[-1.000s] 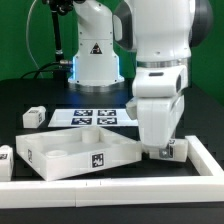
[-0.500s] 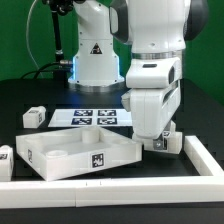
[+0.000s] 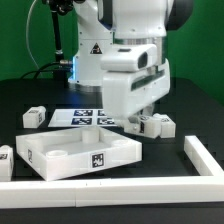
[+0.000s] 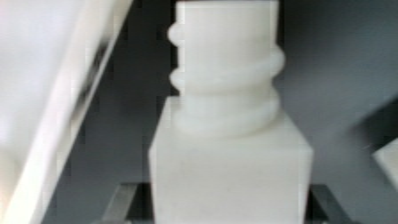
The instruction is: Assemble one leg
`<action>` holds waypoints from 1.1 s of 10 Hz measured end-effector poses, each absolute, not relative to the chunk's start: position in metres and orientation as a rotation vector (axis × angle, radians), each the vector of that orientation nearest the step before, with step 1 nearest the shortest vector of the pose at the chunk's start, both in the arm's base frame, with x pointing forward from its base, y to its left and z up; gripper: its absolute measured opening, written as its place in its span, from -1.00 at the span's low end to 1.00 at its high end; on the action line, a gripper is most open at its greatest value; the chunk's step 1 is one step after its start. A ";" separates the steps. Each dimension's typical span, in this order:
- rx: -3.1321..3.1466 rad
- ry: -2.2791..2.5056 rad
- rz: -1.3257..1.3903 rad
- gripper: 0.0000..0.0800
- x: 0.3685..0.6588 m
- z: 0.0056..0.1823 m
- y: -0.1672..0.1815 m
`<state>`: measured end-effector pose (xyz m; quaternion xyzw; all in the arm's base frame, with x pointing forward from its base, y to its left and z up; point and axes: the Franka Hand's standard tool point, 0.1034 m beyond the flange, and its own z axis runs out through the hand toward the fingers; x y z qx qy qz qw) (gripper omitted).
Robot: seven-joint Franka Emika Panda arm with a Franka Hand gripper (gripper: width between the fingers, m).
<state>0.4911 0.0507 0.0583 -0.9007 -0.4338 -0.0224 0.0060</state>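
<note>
The leg is hanging sideways above the black table, short of the board, so my gripper needs to move it toward the marker board [image 3: 88, 117] before letting it go.
My gripper [image 3: 140, 122] is shut on a leg [image 3: 158, 125], a short white block with black-and-white tags, and holds it lying sideways above the table, just past the far right corner of the white square tabletop tray [image 3: 60, 150]. In the wrist view the leg [image 4: 222, 130] fills the picture, its ridged screw end pointing away from the gripper [image 4: 228, 205]. Dark fingers [image 4: 150, 198] press both its sides. The tray's edge [image 4: 63, 100] runs alongside the leg. A second leg [image 3: 35, 117] lies at the exterior view's left.
The marker board [image 3: 93, 117] lies behind the tray, before the robot's base [image 3: 95, 60]. Another white part [image 3: 5, 160] sits at the left edge. A low white wall [image 3: 203, 158] runs along the right and the front [image 3: 100, 190] of the workspace.
The arm has lifted the leg off the table near the right wall and carried it up and toward the exterior view's left, turning the wrist.
</note>
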 end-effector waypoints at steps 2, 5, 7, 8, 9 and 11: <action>-2.826 -1.351 -0.072 -0.34 0.492 0.065 0.048; -2.825 -1.349 -0.065 -0.34 0.491 0.062 0.048; -2.880 -1.225 -0.061 -0.34 0.465 0.054 0.043; -2.891 -1.185 -0.010 -0.34 0.436 0.047 0.036; -2.902 -1.170 -0.030 -0.34 0.413 0.037 0.029; -2.906 -1.119 0.026 -0.34 0.375 0.016 0.027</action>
